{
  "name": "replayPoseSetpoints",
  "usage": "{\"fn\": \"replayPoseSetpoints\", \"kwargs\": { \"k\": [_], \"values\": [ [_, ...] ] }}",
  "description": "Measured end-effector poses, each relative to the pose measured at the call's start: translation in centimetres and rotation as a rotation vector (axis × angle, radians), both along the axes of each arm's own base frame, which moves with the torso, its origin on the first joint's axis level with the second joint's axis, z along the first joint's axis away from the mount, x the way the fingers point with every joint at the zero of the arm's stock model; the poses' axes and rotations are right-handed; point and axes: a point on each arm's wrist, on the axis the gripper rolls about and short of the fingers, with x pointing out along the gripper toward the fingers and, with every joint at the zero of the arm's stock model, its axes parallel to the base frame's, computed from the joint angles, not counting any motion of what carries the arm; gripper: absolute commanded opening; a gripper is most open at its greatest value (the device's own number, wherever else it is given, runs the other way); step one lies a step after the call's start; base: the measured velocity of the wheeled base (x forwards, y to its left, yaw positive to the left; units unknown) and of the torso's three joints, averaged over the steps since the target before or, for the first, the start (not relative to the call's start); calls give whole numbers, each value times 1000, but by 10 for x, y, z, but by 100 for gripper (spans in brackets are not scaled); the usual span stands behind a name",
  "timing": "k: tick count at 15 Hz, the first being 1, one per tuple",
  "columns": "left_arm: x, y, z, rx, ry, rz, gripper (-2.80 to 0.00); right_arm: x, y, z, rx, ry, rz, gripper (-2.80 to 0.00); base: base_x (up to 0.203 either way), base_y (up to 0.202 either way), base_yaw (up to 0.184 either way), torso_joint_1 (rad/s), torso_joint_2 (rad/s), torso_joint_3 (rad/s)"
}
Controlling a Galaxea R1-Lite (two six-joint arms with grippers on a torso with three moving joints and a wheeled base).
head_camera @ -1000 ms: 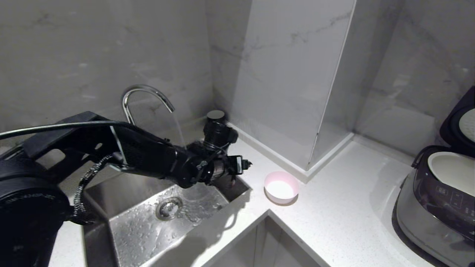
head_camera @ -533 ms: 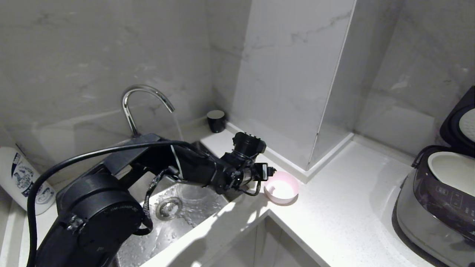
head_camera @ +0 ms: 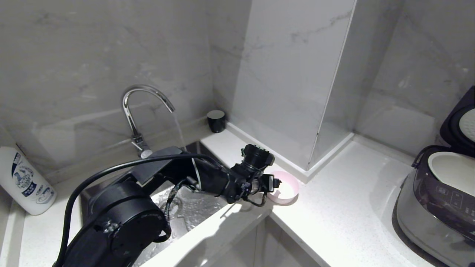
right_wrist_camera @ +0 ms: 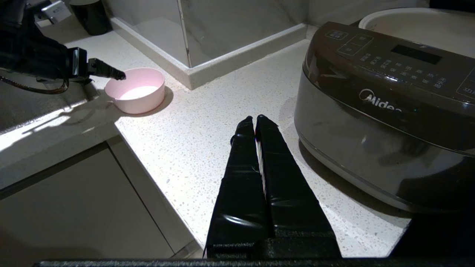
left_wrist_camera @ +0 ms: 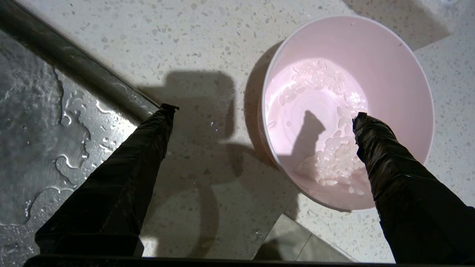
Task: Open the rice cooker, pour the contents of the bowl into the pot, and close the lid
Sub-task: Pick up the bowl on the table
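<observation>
My left gripper's fingers are still above the bowl's rim [left_wrist_camera: 264, 104] in the left wrist view, so closing now would miss it. They go lower first.
The pale pink bowl [head_camera: 288, 190] stands on the white counter by the sink corner, with whitish rice grains, the contents [left_wrist_camera: 334, 163], lying in it. My left gripper [head_camera: 277, 182] is open and straddles the bowl's [left_wrist_camera: 349, 92] sink-side rim: one finger is above the inside, the other above the counter. The rice cooker [head_camera: 438, 200] stands at the far right with its lid [head_camera: 462, 122] raised and the cream pot [head_camera: 451, 174] showing. My right gripper [right_wrist_camera: 254, 118] is shut and empty, hovering over the counter in front of the cooker [right_wrist_camera: 389, 111].
A steel sink [head_camera: 193, 215] lies under my left arm, and its faucet [head_camera: 141, 100] is running water. A black cup [head_camera: 216, 120] stands in the back corner and a white bottle [head_camera: 26, 181] at far left. A marble column [head_camera: 289, 81] rises behind the bowl.
My left arm has swung from above the sink rightwards and down to the bowl. Its gripper stayed open. The right arm has not moved.
</observation>
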Motion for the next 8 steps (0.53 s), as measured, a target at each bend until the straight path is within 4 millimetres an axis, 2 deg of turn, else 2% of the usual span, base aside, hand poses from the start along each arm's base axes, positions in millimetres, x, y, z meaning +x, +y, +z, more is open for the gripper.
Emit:
{"fn": "replayPoseSetpoints", "kwargs": {
  "k": [8],
  "values": [
    [-5,-16,-16,7,8,-29,0,0,0,0,0,0,0,-280,0,0,0,0,0,0]
  ]
}}
